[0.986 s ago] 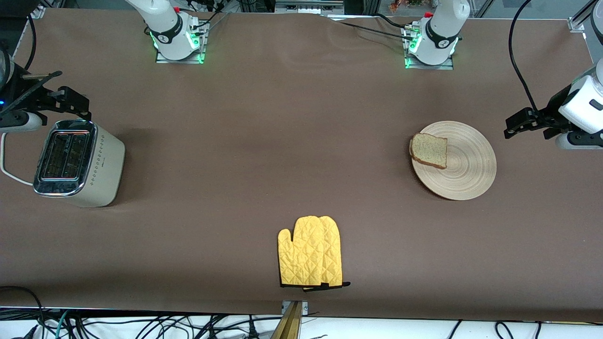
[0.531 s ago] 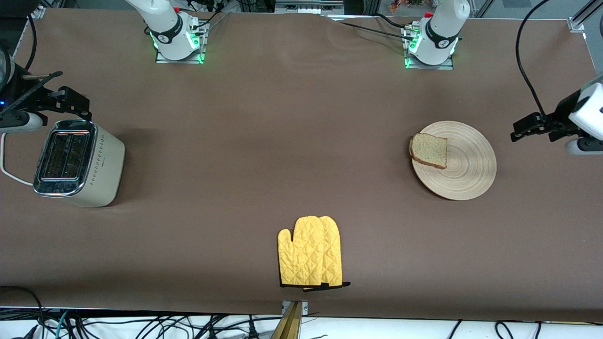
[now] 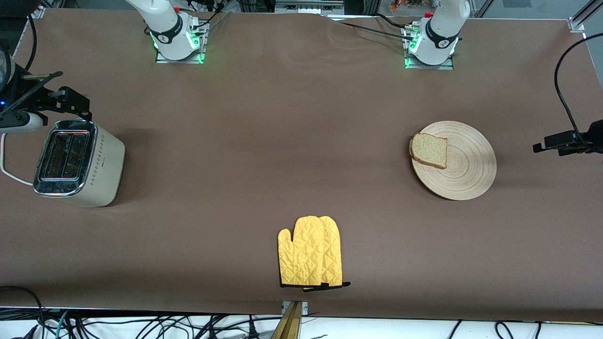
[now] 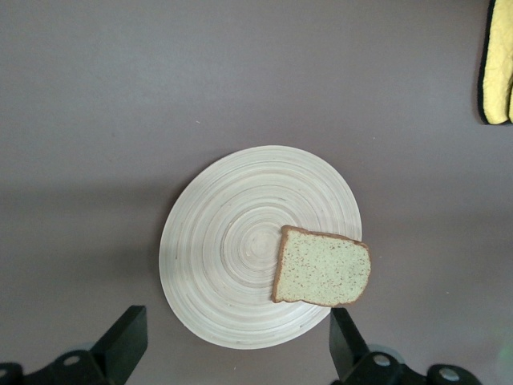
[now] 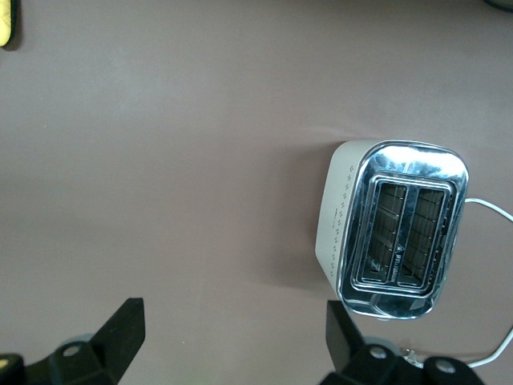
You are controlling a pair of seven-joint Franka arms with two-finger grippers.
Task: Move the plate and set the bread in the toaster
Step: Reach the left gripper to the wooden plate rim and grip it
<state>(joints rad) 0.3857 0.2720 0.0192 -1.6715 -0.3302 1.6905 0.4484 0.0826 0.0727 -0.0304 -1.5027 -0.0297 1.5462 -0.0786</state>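
I will move the plate with the bread [image 3: 428, 150] resting on it, so next I will grab the plate's bare rim [image 3: 493, 166] opposite the slice with my left gripper.
The round light-wood plate [image 3: 471, 172] lies toward the left arm's end of the table. The speckled bread [image 3: 428, 150] rests on its rim, on the side toward the right arm's end. In the left wrist view the plate [image 4: 224, 257] and bread [image 4: 322, 269] sit ahead of my open, empty left gripper [image 4: 236, 353]. From the front, the left gripper [image 3: 541, 145] hangs in the air beside the plate, mostly cut off by the view's edge. The cream toaster [image 3: 77, 162] stands at the right arm's end. My right gripper [image 3: 75, 102] hovers open by it, with the toaster [image 5: 397, 228] off to one side.
A yellow quilted oven mitt [image 3: 311, 252] lies flat near the table's front edge, about midway between the arms. The toaster's white cord [image 3: 9, 174] trails off toward the table's end. Both arm bases stand along the farthest edge.
The left gripper has drawn away from the plate toward the left arm's end of the table, now mostly out of the front view. The right arm has barely moved.
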